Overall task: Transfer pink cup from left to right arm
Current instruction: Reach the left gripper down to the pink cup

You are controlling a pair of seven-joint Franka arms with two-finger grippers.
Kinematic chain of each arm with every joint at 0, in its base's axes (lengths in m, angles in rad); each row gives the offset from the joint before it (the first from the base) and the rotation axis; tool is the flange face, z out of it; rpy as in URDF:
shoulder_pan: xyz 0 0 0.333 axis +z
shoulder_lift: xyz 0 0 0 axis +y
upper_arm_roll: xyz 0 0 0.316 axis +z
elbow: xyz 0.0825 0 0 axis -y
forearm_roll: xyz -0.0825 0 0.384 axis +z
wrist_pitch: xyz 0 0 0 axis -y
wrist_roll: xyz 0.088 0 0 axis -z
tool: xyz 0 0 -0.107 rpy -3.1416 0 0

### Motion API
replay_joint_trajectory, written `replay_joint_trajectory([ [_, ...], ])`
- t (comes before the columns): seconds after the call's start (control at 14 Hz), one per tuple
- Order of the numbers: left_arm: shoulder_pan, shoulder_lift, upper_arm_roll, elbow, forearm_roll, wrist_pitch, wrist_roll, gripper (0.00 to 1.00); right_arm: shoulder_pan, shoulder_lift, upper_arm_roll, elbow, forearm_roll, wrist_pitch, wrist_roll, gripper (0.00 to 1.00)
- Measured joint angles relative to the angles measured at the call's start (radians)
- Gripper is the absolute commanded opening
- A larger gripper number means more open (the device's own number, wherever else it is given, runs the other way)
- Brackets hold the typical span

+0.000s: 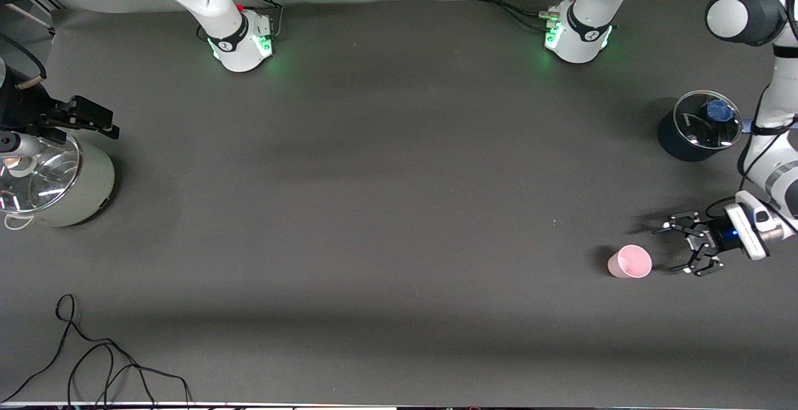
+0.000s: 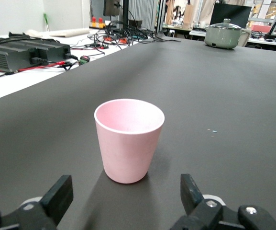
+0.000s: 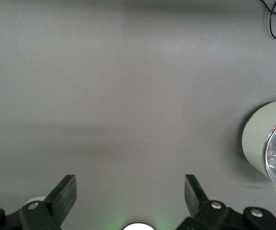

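Next, my left gripper grabs the pink cup by the lower part of its side (image 1: 621, 267) (image 2: 126, 165), to leave the cup's rim free for my right gripper.
The pink cup (image 1: 629, 262) stands upright and empty on the dark table, toward the left arm's end. It also shows in the left wrist view (image 2: 129, 141). My left gripper (image 1: 667, 249) is low over the table right beside the cup, pointing at it, open and empty. In its own view the left gripper (image 2: 125, 194) stops just short of the cup, with one finger on each side of the cup's line. My right gripper (image 1: 105, 119) waits open and empty beside the grey-green pot at the right arm's end, and in its own view (image 3: 128, 188) it has bare table under it.
A grey-green pot with a glass lid (image 1: 59, 179) stands at the right arm's end, also seen in the right wrist view (image 3: 267, 143). A dark pot with a glass lid (image 1: 698, 126) stands farther from the camera than the cup. A black cable (image 1: 93, 360) lies near the front edge.
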Motion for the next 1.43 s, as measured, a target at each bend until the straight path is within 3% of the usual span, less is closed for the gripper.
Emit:
replay_joint_trajectory([
  [0.43,-0.005,0.071,-0.025,0.000,-0.112,0.011,0.130,1.00,0.000,0.000,0.000,0.000,0.000,0.000,0.000,1.00],
  [1.43,-0.026,0.091,-0.105,-0.009,-0.128,0.150,0.154,0.99,0.000,0.000,0.000,0.000,0.000,-0.001,0.000,1.00],
])
